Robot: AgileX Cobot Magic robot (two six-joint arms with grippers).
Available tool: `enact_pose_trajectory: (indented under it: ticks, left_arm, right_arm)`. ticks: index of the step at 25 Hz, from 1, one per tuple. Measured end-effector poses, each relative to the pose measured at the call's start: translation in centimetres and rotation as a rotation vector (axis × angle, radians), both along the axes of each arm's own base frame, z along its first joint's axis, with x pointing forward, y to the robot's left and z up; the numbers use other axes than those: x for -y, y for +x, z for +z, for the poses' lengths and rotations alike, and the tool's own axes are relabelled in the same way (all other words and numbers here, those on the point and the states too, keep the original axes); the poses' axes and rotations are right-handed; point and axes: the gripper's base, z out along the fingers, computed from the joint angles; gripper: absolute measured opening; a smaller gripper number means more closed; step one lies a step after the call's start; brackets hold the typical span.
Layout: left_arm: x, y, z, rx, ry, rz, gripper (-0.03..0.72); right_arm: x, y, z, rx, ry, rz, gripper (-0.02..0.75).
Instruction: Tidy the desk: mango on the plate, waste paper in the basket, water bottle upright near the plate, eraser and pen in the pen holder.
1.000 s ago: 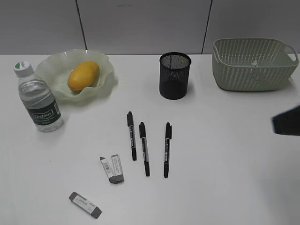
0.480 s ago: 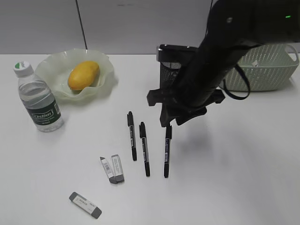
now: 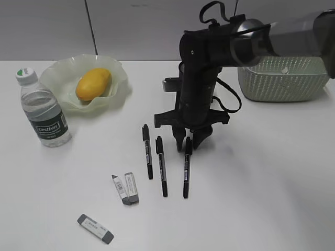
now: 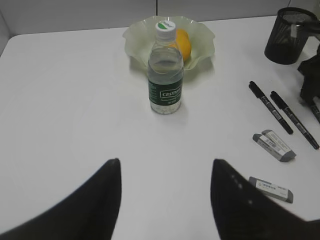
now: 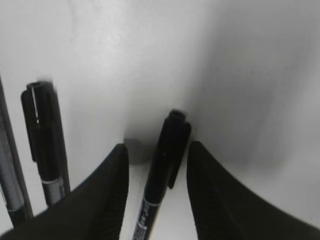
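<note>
My right gripper is going to pick up the black pen by its end with the cap (image 3: pixel 188 146) (image 5: pixel 171 137) next, to put the pen away in the pen holder.
My right gripper (image 3: pixel 188 142) is open and low over the desk (image 3: pixel 261 183). Its jaws stand either side of the cap end of the rightmost black pen (image 3: pixel 186 172), which lies between them in the right wrist view (image 5: pixel 161 165). Two more pens (image 3: pixel 147 154) (image 3: pixel 161 167) lie to its left. The mango (image 3: pixel 93 83) lies in the green plate (image 3: pixel 57 73). The water bottle (image 3: pixel 44 112) stands upright beside the plate. Two grey erasers (image 3: pixel 126 188) lie together and a third (image 3: pixel 95 228) lies nearer. The pen holder (image 4: pixel 289 36) is behind the right arm. My left gripper (image 4: pixel 165 165) is open and empty.
The sage-green basket (image 3: pixel 282 78) stands at the back right, with a small white piece (image 3: pixel 285 69) showing inside it. The right arm (image 3: pixel 209 57) reaches across from the right above the pen holder. A grey panelled wall runs along the back of the desk.
The right arm has swung in from the right edge and come down over the rightmost pen, its jaws now on either side of the cap. Nothing on the desk has moved.
</note>
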Motion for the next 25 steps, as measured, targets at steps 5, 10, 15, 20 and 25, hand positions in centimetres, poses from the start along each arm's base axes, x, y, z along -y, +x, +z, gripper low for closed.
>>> enact_pose_trajectory:
  ticks: [5, 10, 15, 20, 25]
  left_arm:
    - [0.0, 0.0, 0.0, 0.000, 0.000, 0.000, 0.414]
    - [0.0, 0.0, 0.0, 0.000, 0.000, 0.000, 0.381]
    - [0.0, 0.0, 0.0, 0.000, 0.000, 0.000, 0.348]
    - [0.0, 0.0, 0.0, 0.000, -0.002, -0.002, 0.342]
    - [0.0, 0.0, 0.0, -0.001, -0.003, -0.002, 0.342]
  right_arm:
    - [-0.1, 0.4, -0.8, -0.012, -0.045, -0.002, 0.155]
    - [0.2, 1.0, 0.6, 0.088, -0.081, 0.040, 0.139]
    - [0.1, 2.7, 12.4, 0.644, 0.057, 0.138, 0.139]
    - [2.7, 4.9, 21.6, 1.170, 0.208, 0.135, 0.139]
    - [5.8, 8.3, 18.3, 1.179, 0.205, 0.080, 0.139]
